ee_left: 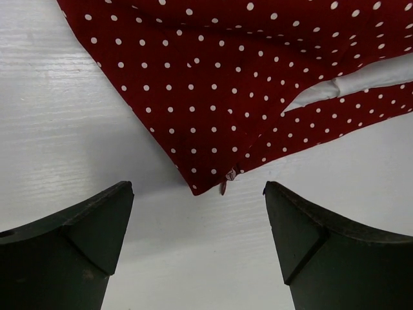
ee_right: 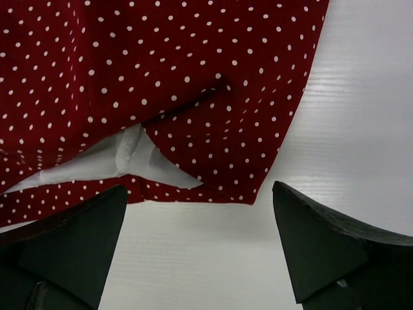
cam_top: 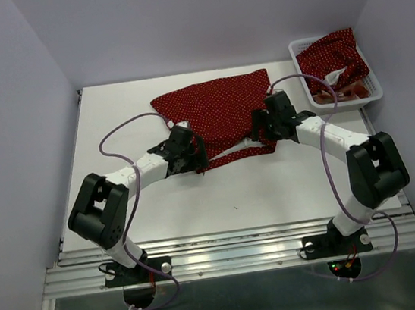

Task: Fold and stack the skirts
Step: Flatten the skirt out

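Note:
My right gripper's fingers only reach the near edge of the hem's corner (ee_right: 244, 194), lining (ee_right: 122, 155) ahead, so it is too early to close. My right gripper should lower about 4 cm and move outward about 4 cm first, then close on the skirt.
A dark red polka-dot skirt (cam_top: 217, 108) lies spread flat on the white table, its near edge turned up to show white lining (ee_right: 122, 155). My left gripper (cam_top: 190, 153) is open and empty at the skirt's near left corner (ee_left: 206, 184), which lies between its fingertips (ee_left: 197, 190). My right gripper (cam_top: 267, 128) is open and empty at the near right corner (ee_right: 251, 194), its fingertips (ee_right: 200, 188) only reaching the near edge of the hem. A second polka-dot skirt (cam_top: 333, 60) lies bunched in the basket. The plaid skirt is mostly hidden under it.
The white mesh basket (cam_top: 342, 104) stands at the table's far right corner. Grey walls close in the back and both sides. Purple cables loop over both arms. The near table edge is a metal rail (cam_top: 236, 254).

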Robot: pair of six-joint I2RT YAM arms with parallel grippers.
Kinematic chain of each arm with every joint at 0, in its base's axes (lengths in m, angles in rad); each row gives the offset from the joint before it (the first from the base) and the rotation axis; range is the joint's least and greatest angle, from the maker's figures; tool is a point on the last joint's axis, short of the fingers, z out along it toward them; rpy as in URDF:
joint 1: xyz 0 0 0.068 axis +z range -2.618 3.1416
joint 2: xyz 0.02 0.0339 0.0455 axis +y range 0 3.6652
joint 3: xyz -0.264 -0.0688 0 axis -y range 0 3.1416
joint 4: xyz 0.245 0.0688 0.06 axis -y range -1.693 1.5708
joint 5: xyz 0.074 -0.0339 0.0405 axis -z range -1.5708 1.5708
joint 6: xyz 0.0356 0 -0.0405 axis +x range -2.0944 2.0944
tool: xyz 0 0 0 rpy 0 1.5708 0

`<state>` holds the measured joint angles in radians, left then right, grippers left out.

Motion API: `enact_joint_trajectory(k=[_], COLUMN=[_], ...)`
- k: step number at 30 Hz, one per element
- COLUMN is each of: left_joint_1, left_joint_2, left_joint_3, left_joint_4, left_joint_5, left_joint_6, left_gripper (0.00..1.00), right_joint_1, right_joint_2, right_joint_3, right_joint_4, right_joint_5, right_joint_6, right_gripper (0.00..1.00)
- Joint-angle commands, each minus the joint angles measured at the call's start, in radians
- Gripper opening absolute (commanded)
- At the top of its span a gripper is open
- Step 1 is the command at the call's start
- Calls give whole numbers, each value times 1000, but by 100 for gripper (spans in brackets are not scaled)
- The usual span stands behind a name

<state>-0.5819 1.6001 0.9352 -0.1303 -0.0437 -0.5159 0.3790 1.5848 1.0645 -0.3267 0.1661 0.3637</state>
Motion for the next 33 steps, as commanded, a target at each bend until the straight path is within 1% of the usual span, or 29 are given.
enact_joint_trajectory(k=[1, 3, 7, 12, 15, 16, 20, 21, 23, 24, 25, 26, 27, 28, 29, 30, 31, 33], left_joint_1=[-4, -4, -6, -4, -6, -6, -6, -6, -6, -6, -6, -6, -4, -6, -6, -4, -6, -6], left_joint_2=[14, 30, 64, 90, 101, 106, 133, 135, 135, 133, 130, 121, 115, 106, 86, 75, 64, 25], left_joint_3=[48, 51, 65, 74, 88, 94, 116, 116, 117, 116, 117, 120, 123, 126, 134, 140, 148, 168], left_joint_4=[15, 17, 18, 17, 11, 8, -5, -9, -12, -12, -12, -14, -23, -25, -29, -41, -49, -80], left_joint_5=[-4, -5, -8, -18, -27, -30, -42, -47, -50, -51, -59, -65, -76, -94, -108, -123, -160, -199], left_joint_6=[39, 40, 47, 56, 59, 60, 67, 62, 56, 51, 48, 42, 30, 24, 16, 7, -15, -41], left_gripper=[93, 93, 81, 75, 69, 67, 53, 50, 33, 25, 8, 0, 0, 0, 0, 0, 0, 0], right_joint_1=[-3, -3, -3, -3, -3, -3, -3, -3, -3, -3, -3, -3, -3, -3, -3, -3, -3, -3], right_joint_2=[61, 84, 148, 204, 237, 244, 265, 265, 267, 265, 258, 251, 242, 232, 207, 195, 181, 135], right_joint_3=[75, 97, 126, 166, 190, 195, 201, 200, 198, 196, 195, 192, 184, 180, 173, 163, 157, 140], right_joint_4=[54, 54, 55, 58, 58, 60, 58, 60, 58, 58, 58, 58, 58, 57, 57, 58, 57, 58], right_joint_5=[49, 62, 102, 133, 139, 139, 153, 156, 170, 176, 184, 202, 211, 217, 234, 242, 248, 271], right_joint_6=[40, 50, 58, 73, 73, 75, 90, 93, 92, 89, 87, 87, 86, 81, 78, 66, 61, 52], right_gripper=[98, 97, 93, 92, 91, 89, 87, 85, 75, 62, 54, 47, 38, 27, 24, 14, 9, 1])
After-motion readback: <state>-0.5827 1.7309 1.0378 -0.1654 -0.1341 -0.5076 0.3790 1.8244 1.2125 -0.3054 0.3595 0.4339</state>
